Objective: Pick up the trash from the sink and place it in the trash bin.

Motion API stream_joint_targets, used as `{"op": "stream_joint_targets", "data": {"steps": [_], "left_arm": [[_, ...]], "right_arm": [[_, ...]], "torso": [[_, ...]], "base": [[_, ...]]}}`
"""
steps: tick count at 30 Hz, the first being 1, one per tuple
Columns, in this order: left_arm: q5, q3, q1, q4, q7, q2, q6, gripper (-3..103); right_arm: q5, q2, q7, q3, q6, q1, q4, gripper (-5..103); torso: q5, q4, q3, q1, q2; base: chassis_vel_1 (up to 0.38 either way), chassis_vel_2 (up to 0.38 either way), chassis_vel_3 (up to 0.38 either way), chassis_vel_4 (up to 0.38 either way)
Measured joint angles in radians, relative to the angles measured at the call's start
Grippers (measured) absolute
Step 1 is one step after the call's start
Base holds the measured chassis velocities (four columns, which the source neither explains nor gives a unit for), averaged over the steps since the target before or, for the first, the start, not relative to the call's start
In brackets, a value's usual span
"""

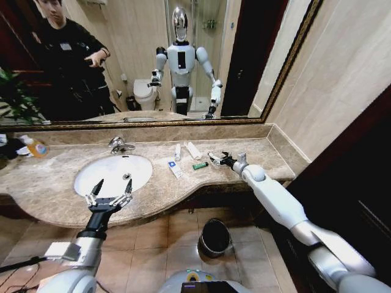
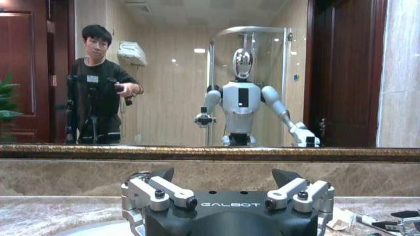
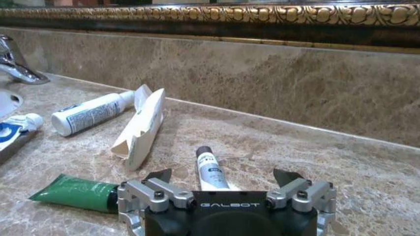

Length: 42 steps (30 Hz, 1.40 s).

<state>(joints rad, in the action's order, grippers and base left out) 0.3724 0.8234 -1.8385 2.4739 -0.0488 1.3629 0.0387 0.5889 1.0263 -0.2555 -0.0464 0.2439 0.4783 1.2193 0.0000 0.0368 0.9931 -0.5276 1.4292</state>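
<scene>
The small white tube should go into the trash bin. My right gripper should next grab the tube by its flat tail end (image 3: 218, 185) and then drop it in there.
The trash lies on the marble counter right of the white sink (image 1: 91, 183), not in the basin: a white tube (image 1: 178, 151), a flat white packet (image 1: 193, 150), a blue-marked packet (image 1: 175, 168) and a green cylinder (image 1: 200, 165). My right gripper (image 1: 214, 159) is low over the counter just right of them, open, with a small dark-capped white tube (image 3: 211, 169) lying between its fingers (image 3: 157, 176). In the right wrist view the green cylinder (image 3: 75, 192) and white packet (image 3: 141, 128) lie close by. My left gripper (image 1: 110, 194) hovers open over the basin's front edge. The black trash bin (image 1: 215, 237) stands on the floor below.
A chrome faucet (image 1: 119, 144) rises behind the basin. An orange-labelled bottle (image 1: 38, 148) sits at the counter's far left. A gold-framed mirror (image 1: 153, 122) and a marble backsplash close the back. The counter's curved front edge overhangs the tiled floor.
</scene>
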Motion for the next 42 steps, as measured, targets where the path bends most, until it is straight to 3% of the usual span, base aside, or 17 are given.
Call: {"op": "stream_joint_targets", "data": {"steps": [13, 16, 25, 27, 28, 30, 33, 42], "left_arm": [[0.0, 0.0, 0.0, 0.0, 0.0, 0.0, 0.0, 100], [0.0, 0.0, 0.0, 0.0, 0.0, 0.0, 0.0, 100], [0.0, 0.0, 0.0, 0.0, 0.0, 0.0, 0.0, 100], [0.0, 0.0, 0.0, 0.0, 0.0, 0.0, 0.0, 100], [0.0, 0.0, 0.0, 0.0, 0.0, 0.0, 0.0, 100], [0.0, 0.0, 0.0, 0.0, 0.0, 0.0, 0.0, 100], [0.0, 0.0, 0.0, 0.0, 0.0, 0.0, 0.0, 100], [0.0, 0.0, 0.0, 0.0, 0.0, 0.0, 0.0, 100]], "right_arm": [[-0.02, 0.019, -0.023, -0.012, 0.001, -0.02, -0.035, 101], [-0.023, 0.026, -0.026, -0.009, -0.005, -0.016, -0.039, 90], [-0.021, 0.033, -0.026, -0.005, -0.004, -0.017, -0.042, 83], [-0.021, 0.033, -0.026, -0.005, -0.002, -0.016, -0.042, 76], [-0.021, 0.033, -0.026, -0.004, -0.002, -0.015, -0.043, 66], [-0.021, 0.033, -0.025, -0.004, -0.002, -0.015, -0.043, 66], [-0.021, 0.033, -0.024, -0.001, -0.003, -0.014, -0.044, 53], [-0.025, 0.037, -0.022, 0.005, -0.004, -0.004, -0.044, 51]], "torso": [[-0.0001, 0.0, 0.0, 0.0, 0.0], [0.0, 0.0, 0.0, 0.0, 0.0], [-0.0001, 0.0, 0.0, 0.0, 0.0], [0.0, 0.0, 0.0, 0.0, 0.0], [0.0, 0.0, 0.0, 0.0, 0.0], [0.0, 0.0, 0.0, 0.0, 0.0], [0.0, 0.0, 0.0, 0.0, 0.0], [0.0, 0.0, 0.0, 0.0, 0.0]], "base": [[0.0, 0.0, 0.0, 0.0], [0.0, 0.0, 0.0, 0.0], [0.0, 0.0, 0.0, 0.0], [0.0, 0.0, 0.0, 0.0], [0.0, 0.0, 0.0, 0.0], [0.0, 0.0, 0.0, 0.0], [0.0, 0.0, 0.0, 0.0], [0.0, 0.0, 0.0, 0.0]]}}
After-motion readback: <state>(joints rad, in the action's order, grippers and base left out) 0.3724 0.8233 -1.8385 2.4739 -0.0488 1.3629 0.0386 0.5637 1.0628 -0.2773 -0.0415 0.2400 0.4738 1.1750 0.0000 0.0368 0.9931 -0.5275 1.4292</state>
